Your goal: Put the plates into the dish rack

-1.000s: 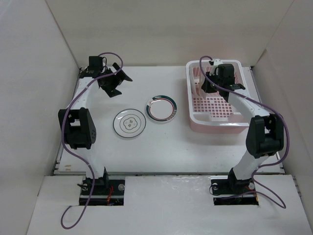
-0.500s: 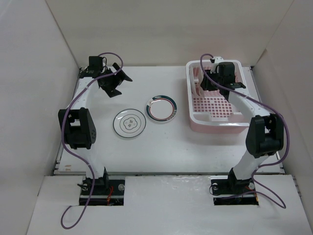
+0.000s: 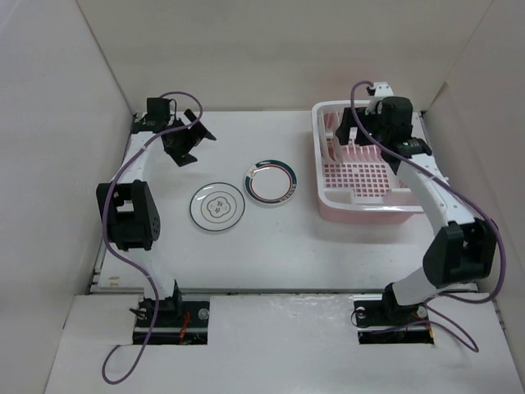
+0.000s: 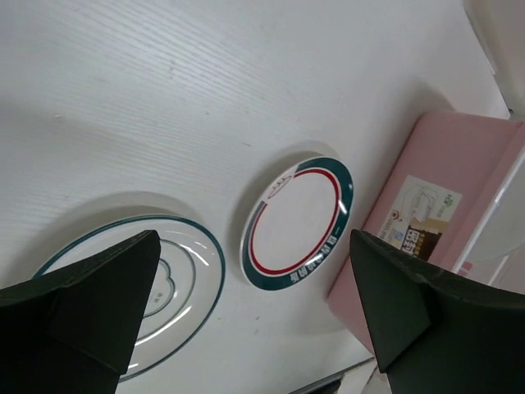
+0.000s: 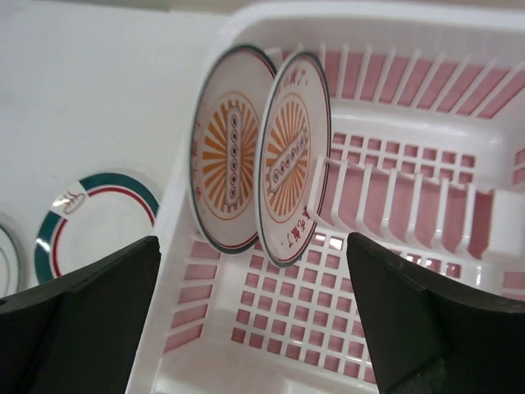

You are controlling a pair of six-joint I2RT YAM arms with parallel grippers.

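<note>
The flower plate should go into the pink dish rack (image 3: 361, 203), so the robot's left gripper next needs to take the plate by its dark rim (image 3: 192, 209).
The pink dish rack (image 3: 361, 203) stands at the right of the table. Two orange sunburst plates (image 5: 228, 148) (image 5: 289, 156) stand upright side by side in its left slots. My right gripper (image 3: 373, 139) (image 5: 250, 246) hovers above the rack, open, with nothing between its fingers. A teal-and-red ringed plate (image 3: 270, 181) (image 4: 297, 222) lies flat on the table left of the rack. A dark-rimmed plate with a flower outline (image 3: 218, 205) (image 4: 176, 271) lies flat beside it. My left gripper (image 3: 193, 146) (image 4: 254, 238) hangs open at the back left, above the table and apart from both plates.
White walls close in the table on the left, back and right. The rack's (image 5: 246, 25) remaining slots (image 5: 394, 205) to the right of the two standing plates hold nothing. The rack's pink side wall (image 4: 426, 189) carries a label.
My right gripper has opened, let go of the second sunburst plate in the rack, and pulled up and back to the right. The left arm has hardly moved.
</note>
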